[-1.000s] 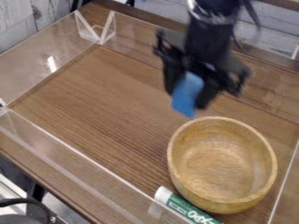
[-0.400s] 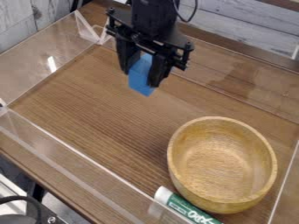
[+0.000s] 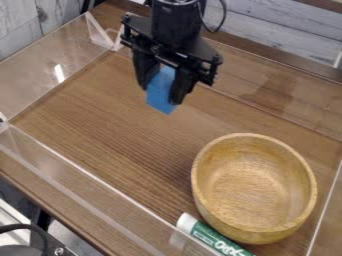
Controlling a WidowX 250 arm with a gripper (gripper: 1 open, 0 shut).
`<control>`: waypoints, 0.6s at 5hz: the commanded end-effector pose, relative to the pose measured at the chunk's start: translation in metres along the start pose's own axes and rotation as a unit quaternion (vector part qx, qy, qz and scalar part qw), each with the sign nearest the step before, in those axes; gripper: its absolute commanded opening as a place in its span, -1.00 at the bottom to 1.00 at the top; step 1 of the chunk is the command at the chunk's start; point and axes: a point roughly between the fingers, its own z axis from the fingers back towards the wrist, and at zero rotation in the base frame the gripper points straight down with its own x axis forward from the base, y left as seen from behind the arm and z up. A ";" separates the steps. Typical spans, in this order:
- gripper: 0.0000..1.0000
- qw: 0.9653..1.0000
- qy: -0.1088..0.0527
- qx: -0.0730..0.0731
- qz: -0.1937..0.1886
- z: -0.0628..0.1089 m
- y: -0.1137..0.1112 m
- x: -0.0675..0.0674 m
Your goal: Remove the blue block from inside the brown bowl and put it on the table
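Observation:
The lower end of the blue block is still above the wood, so my gripper needs to lower the block onto the wood before it opens.
My gripper [image 3: 164,98] hangs over the middle of the table [image 3: 94,120], pointing down and shut on the blue block [image 3: 162,92]. The block is held upright between the black fingers, its lower end well above the wood. The brown bowl [image 3: 254,186] sits at the lower right, with nothing inside it, well to the right of and nearer than the gripper.
Low clear plastic walls [image 3: 60,165] edge the tabletop on the left and front. A green-and-white tube [image 3: 211,238] lies by the front edge beside the bowl. A clear bracket [image 3: 104,36] stands at the far left corner.
The gripper carried the blue block leftward, away from above the bowl's rim to over the table's middle. Over the last half second it has hardly shifted.

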 end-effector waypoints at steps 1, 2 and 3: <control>-1.00 1.000 -0.012 0.006 0.011 0.004 0.000 0.003; -1.00 1.000 -0.008 0.010 0.021 0.000 -0.001 0.003; -1.00 1.000 -0.005 0.013 0.026 -0.008 0.003 0.005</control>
